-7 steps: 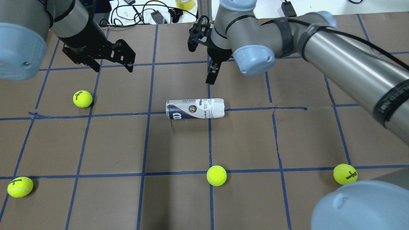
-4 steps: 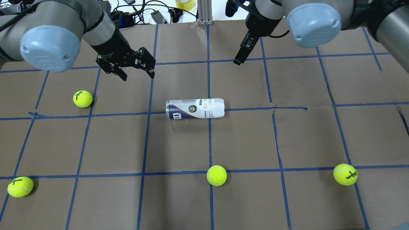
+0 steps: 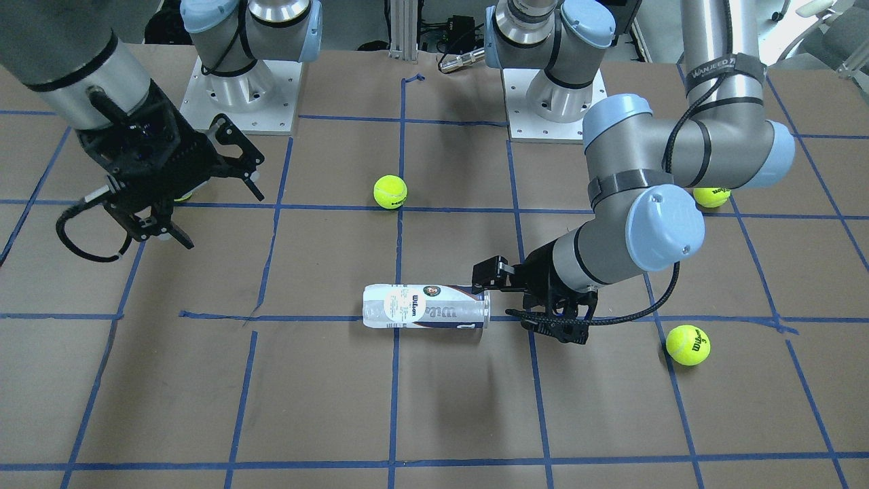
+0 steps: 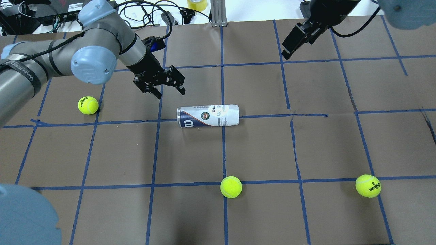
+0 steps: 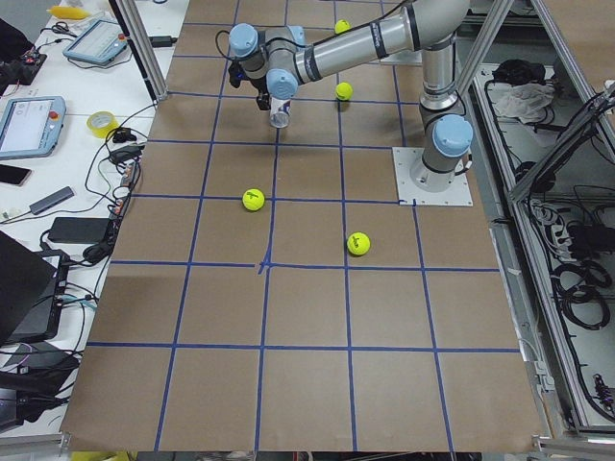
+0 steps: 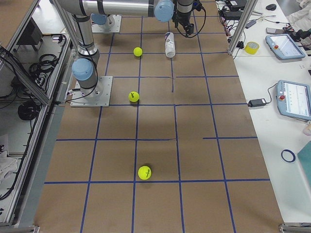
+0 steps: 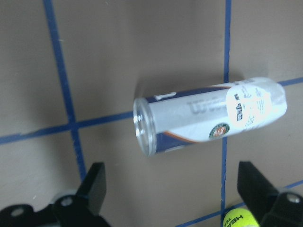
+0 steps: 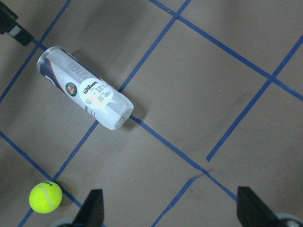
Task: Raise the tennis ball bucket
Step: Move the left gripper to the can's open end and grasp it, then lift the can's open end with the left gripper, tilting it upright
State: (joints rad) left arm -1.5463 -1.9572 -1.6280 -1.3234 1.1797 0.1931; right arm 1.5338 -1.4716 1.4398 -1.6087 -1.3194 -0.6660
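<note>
The tennis ball bucket needs to be lifted up. My left gripper will next grab the clear can by its open rim.
The tennis ball bucket is a clear can with a white and navy Wilson label, lying on its side on the brown table and touched by neither gripper. It also shows in the front view. My left gripper is open and empty, a short way behind and to the left of the can's rimmed end. In the left wrist view the can lies ahead of the open fingers. My right gripper is open and empty, high at the back right, far from the can.
Loose tennis balls lie at the left, front middle and front right. Blue tape lines grid the table. Cables and a tape roll sit beyond the far edge. A blue arm joint covers the near left corner.
My left gripper has moved right and down, toward the can's rimmed end. My right gripper has pulled away to the back right. The can has not moved.
</note>
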